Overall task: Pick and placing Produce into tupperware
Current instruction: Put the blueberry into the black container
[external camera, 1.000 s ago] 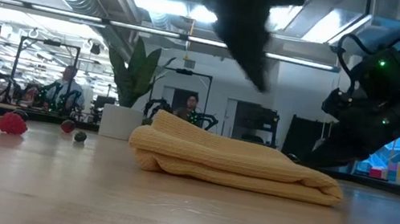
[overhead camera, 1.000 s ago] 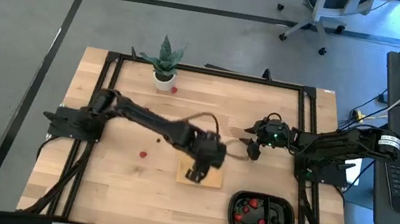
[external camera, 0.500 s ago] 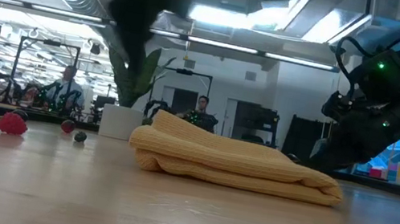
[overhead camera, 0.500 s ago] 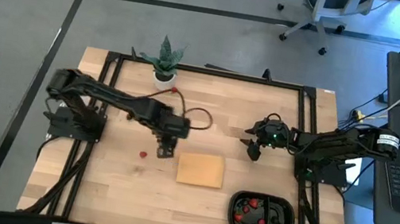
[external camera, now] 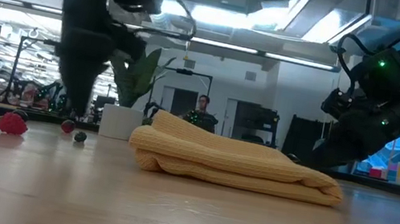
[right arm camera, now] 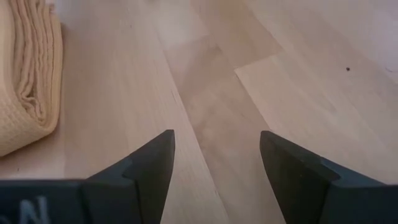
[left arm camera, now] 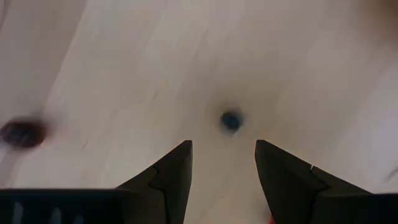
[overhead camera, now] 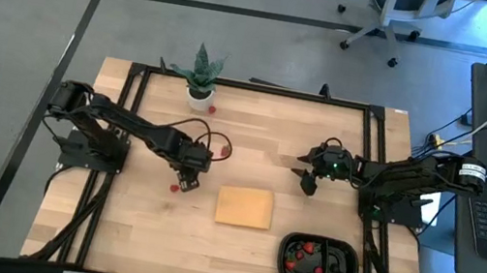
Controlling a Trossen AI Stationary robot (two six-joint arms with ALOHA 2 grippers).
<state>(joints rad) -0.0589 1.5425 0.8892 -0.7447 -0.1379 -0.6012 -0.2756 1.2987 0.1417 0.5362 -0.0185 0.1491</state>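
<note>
My left fingers are short of the berry and would miss it if they closed now. My left gripper should lower about 3 cm toward the small dark berry [left arm camera: 231,121] before it closes.
Loose produce lies on the wooden table left of centre: a red berry [overhead camera: 174,186] [external camera: 12,123] and a small dark berry [left arm camera: 231,120] [external camera: 80,137]. Another red piece [overhead camera: 212,109] lies beside the potted plant. My left gripper [overhead camera: 184,177] [left arm camera: 222,146] hangs open, pointing down, just above the table beside the red berry; the dark berry lies beyond its fingertips. The black tupperware [overhead camera: 318,263] at the near right holds several red berries. My right gripper [overhead camera: 310,181] [right arm camera: 216,140] waits open, low over bare wood right of centre.
A folded tan cloth pad [overhead camera: 244,206] [external camera: 236,165] lies in the middle, between the loose berries and the tupperware. A potted spiky plant [overhead camera: 201,79] stands at the far edge. A black frame runs along the table's edges.
My left gripper has swung from over the tan pad toward the table's left, past the pad's edge, coming down close to the table beside the red berry while rolling about its own axis. The berries and the pad lie as before.
</note>
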